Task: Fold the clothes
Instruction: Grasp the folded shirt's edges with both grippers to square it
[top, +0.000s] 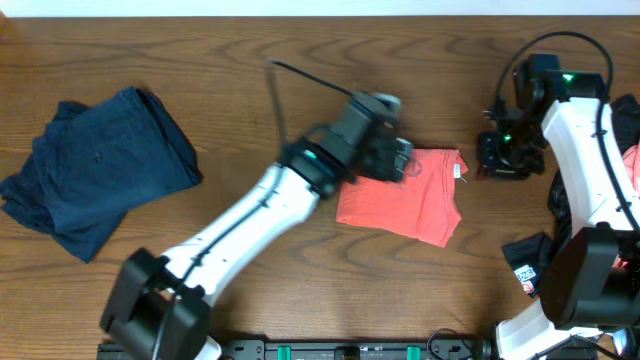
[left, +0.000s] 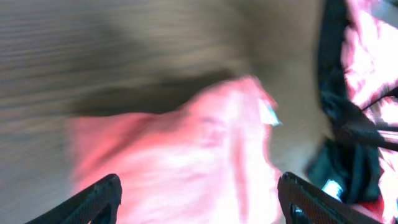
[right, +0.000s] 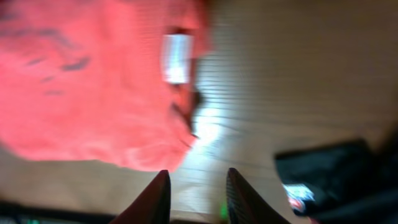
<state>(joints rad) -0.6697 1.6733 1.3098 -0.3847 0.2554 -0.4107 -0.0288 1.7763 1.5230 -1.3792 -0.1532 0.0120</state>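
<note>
My left gripper will next grab the folded orange-red T-shirt by its side nearest the navy blue garment (left: 84, 158). Then it will lay the T-shirt there folded.
The orange-red T-shirt (top: 412, 205) lies folded into a small rectangle at the table's middle. My left gripper (top: 396, 160) hovers over its upper left corner. In the left wrist view the gripper (left: 199, 200) is open wide, with the shirt (left: 186, 149) spread below its fingers and nothing held. My right gripper (top: 505, 160) hangs just right of the shirt. In the right wrist view that gripper (right: 198, 194) stands slightly open over bare wood, apart from the shirt's edge (right: 81, 93) and its white label (right: 176, 59). Both wrist views are blurred.
A navy blue garment (top: 95, 170) lies folded at the far left. A black garment (top: 527, 262) and a pink one (top: 632, 165) lie by the right arm's base. The black garment (right: 329, 168) lies right of the right gripper's fingers.
</note>
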